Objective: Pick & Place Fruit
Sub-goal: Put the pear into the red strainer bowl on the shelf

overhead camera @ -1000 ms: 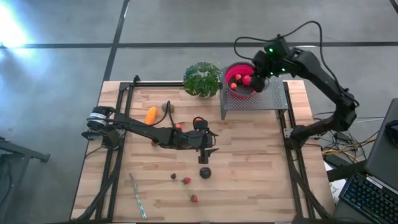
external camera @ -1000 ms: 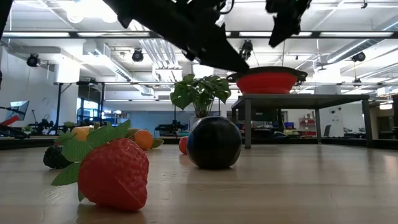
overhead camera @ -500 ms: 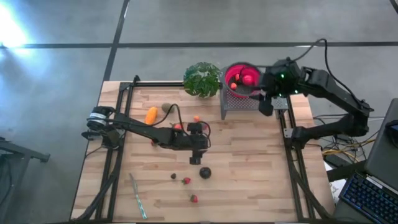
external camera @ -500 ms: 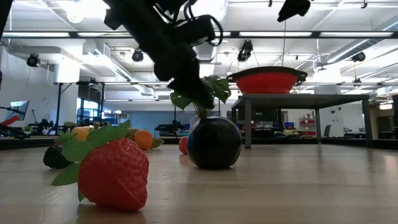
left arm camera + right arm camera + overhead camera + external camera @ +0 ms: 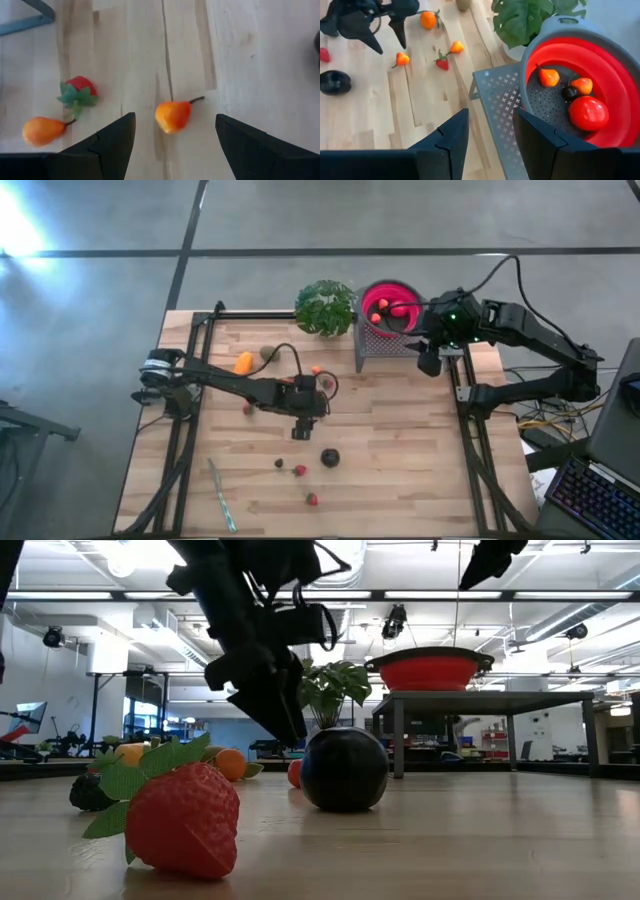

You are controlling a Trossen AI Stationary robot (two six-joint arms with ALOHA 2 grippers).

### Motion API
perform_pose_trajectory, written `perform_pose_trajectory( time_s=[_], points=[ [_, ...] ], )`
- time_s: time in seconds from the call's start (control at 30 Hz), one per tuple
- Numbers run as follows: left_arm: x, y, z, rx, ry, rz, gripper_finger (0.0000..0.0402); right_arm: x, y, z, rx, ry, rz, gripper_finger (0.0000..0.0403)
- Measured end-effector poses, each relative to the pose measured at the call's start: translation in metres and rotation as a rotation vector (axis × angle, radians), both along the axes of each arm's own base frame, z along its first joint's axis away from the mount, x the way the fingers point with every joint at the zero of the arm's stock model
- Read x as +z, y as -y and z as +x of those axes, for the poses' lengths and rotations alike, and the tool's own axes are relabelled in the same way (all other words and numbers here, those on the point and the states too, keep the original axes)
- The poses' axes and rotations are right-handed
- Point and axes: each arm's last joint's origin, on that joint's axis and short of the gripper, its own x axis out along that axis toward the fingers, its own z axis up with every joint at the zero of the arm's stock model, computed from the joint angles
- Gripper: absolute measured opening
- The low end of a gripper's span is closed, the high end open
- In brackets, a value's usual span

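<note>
The fingers of my left gripper are above the orange pear and would miss the pear if I closed now, so I need to first lower my left gripper.
My left gripper hangs open over the middle of the table, pointing steeply down. A small orange pear-shaped fruit lies on the wood between its fingers in the left wrist view, untouched. A strawberry and another orange fruit lie beside it. My right gripper stands open and empty, high beside the red bowl. The bowl holds a red apple, two orange fruits and a dark one. A dark round fruit and two strawberries lie nearer the front.
The bowl sits on a grey perforated stand at the back right, next to a leafy plant. An elongated orange piece and a kiwi lie at the back left. A thin pale stick lies near the front left.
My left gripper has gone toward the table's left edge and sunk, tipping from a slant to steeply downward. My right gripper has swung off the bowl toward the table's right and near side. No fruit has moved.
</note>
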Motion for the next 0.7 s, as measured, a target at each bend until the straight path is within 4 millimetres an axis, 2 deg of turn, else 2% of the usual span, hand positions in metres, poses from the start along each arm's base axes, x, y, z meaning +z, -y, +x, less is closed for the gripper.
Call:
perform_pose_trajectory(
  time_s=[0.27, 0.53, 0.7],
  points=[
    [-0.004, -0.022, 0.002, -0.099, -0.023, -0.053, 0.0280, -0.003, 0.001, 0.004, 0.007, 0.016, -0.014, 0.0177],
    [-0.029, -0.023, 0.005, -0.183, -0.106, -0.038, 0.0280, -0.003, 0.002, 0.004, 0.018, 0.014, -0.024, 0.0171],
    [-0.036, -0.024, 0.011, -0.208, -0.083, -0.014, 0.0280, -0.003, 0.002, 0.004, 0.018, 0.014, -0.024, 0.0159]
  ],
)
